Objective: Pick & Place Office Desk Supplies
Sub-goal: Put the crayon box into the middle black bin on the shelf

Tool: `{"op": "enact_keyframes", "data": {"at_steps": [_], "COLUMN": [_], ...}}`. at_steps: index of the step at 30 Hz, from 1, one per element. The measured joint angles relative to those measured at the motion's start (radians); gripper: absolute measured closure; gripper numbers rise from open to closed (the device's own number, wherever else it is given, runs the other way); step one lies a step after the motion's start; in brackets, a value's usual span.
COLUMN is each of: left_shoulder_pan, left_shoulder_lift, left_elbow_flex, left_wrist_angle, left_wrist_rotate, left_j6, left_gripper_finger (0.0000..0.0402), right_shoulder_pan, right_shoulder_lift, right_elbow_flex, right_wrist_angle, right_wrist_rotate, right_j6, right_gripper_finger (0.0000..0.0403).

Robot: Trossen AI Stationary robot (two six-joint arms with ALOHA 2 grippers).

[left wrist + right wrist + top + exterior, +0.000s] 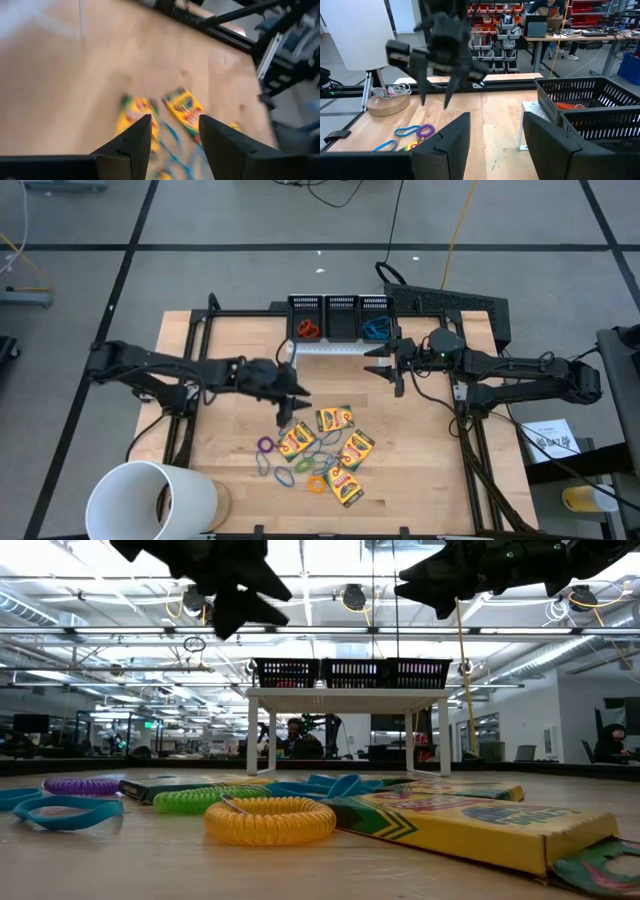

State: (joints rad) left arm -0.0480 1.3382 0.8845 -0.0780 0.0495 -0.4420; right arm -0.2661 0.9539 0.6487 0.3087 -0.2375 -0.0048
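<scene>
My left gripper grabs the crayon box by its green tab (320, 421) next, to put the box nearest the stand in the empty bin.
Several yellow-and-green crayon boxes (334, 418) (296, 442) (356, 448) lie flat on the wooden table, with thin rubber-band loops (266, 445) (270, 820) scattered among them. My left gripper (292, 408) (175, 132) hangs open above the boxes' left side, slanting down toward them, with nothing between its fingers. My right gripper (385, 370) (495, 132) stands open and level in the air near the black mesh bins (340, 317), holding nothing.
Three black mesh bins sit on a white stand (330, 348) at the table's far edge; the left one holds orange loops (308, 330), the right one blue loops (376, 330). A lamp with a large white shade (150, 500) stands at the near left corner. Bare wood surrounds the pile.
</scene>
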Motion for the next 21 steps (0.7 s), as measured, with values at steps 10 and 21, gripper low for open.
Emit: {"op": "enact_keyframes", "data": {"at_steps": [10, 21], "left_shoulder_pan": [-0.075, -0.051], "left_shoulder_lift": [0.191, 0.426], "left_elbow_flex": [0.0, -0.001], "left_wrist_angle": [-0.001, 0.074], "left_wrist_rotate": [-0.01, -0.051], "left_j6": [-0.387, -0.685], "left_gripper_finger": [0.0229, 0.0229], "right_shoulder_pan": [0.0, 0.0], "right_shoulder_lift": [0.0, 0.0], "right_elbow_flex": [0.0, 0.0], "right_wrist_angle": [0.0, 0.0], "right_wrist_rotate": [0.0, 0.0], "right_j6": [0.0, 0.001], "right_gripper_finger": [0.0232, 0.0232]}}
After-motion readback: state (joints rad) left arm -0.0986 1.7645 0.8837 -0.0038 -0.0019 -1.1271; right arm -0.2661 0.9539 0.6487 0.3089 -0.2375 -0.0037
